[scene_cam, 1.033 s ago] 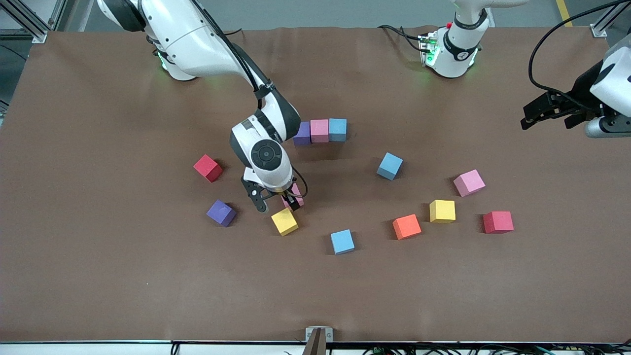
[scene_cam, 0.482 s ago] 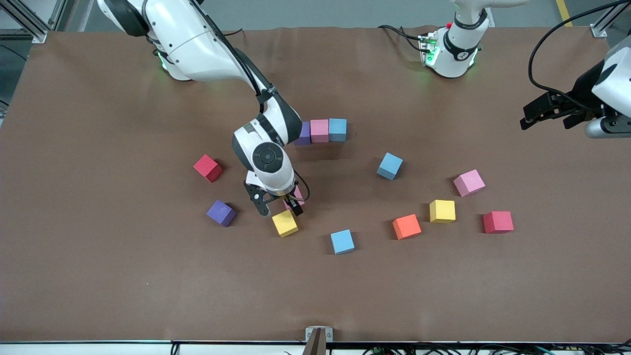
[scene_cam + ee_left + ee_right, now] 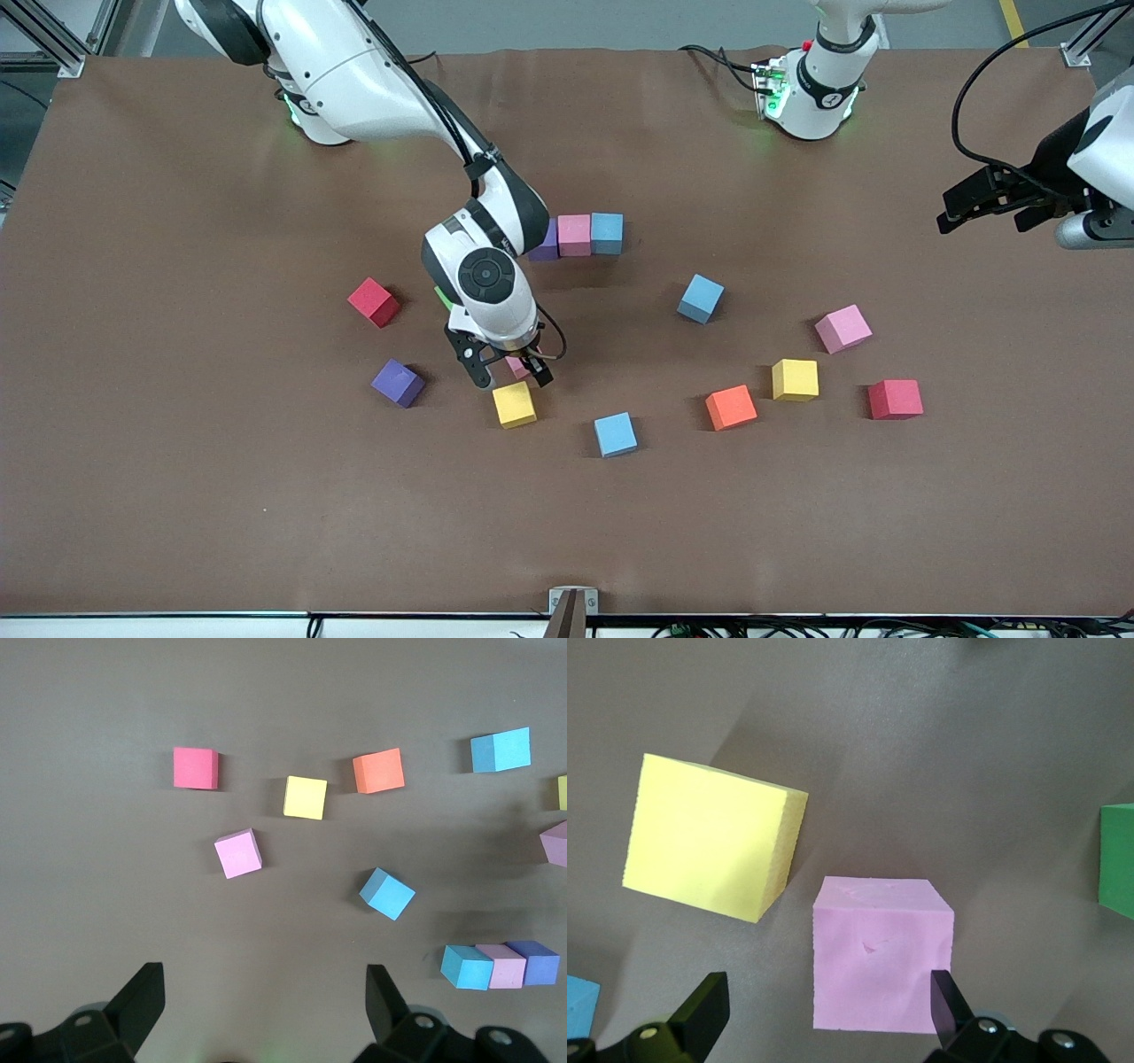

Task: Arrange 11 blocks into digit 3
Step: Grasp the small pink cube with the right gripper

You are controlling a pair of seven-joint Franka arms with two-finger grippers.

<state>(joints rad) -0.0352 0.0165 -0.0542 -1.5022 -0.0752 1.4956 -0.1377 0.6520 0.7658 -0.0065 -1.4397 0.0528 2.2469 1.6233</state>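
Observation:
A finger of my right gripper hangs above the pink block's edge [image 3: 517,367] [image 3: 946,943], so it's too early to close. I need to move that gripper about 2 cm across toward the green block to clear the edge and lower it about 2 cm first, and then close that gripper on the pink block.
My right gripper [image 3: 509,374] hangs open low over a pink block [image 3: 517,364], which lies partly between the fingers, with its edge under one of them. A yellow block [image 3: 515,404] sits just nearer the front camera, and a green block [image 3: 1118,859] lies beside the pink one. A row of purple [image 3: 544,241], pink [image 3: 574,235] and light blue [image 3: 607,233] blocks stands farther back. Loose blocks: purple [image 3: 398,382], light blue [image 3: 615,434], light blue [image 3: 701,298], orange [image 3: 731,408], yellow [image 3: 795,379], pink [image 3: 842,328]. My left gripper [image 3: 988,213] waits open and empty [image 3: 266,1001], raised at the left arm's end.
Two red cubes lie on the brown table: one [image 3: 373,302] toward the right arm's end, one [image 3: 895,399] toward the left arm's end. The right arm's forearm crosses above the table near the row.
The right gripper has moved a little toward the front camera and higher over the pink block. The yellow block beside it has shifted and turned slightly. The left arm has stayed put.

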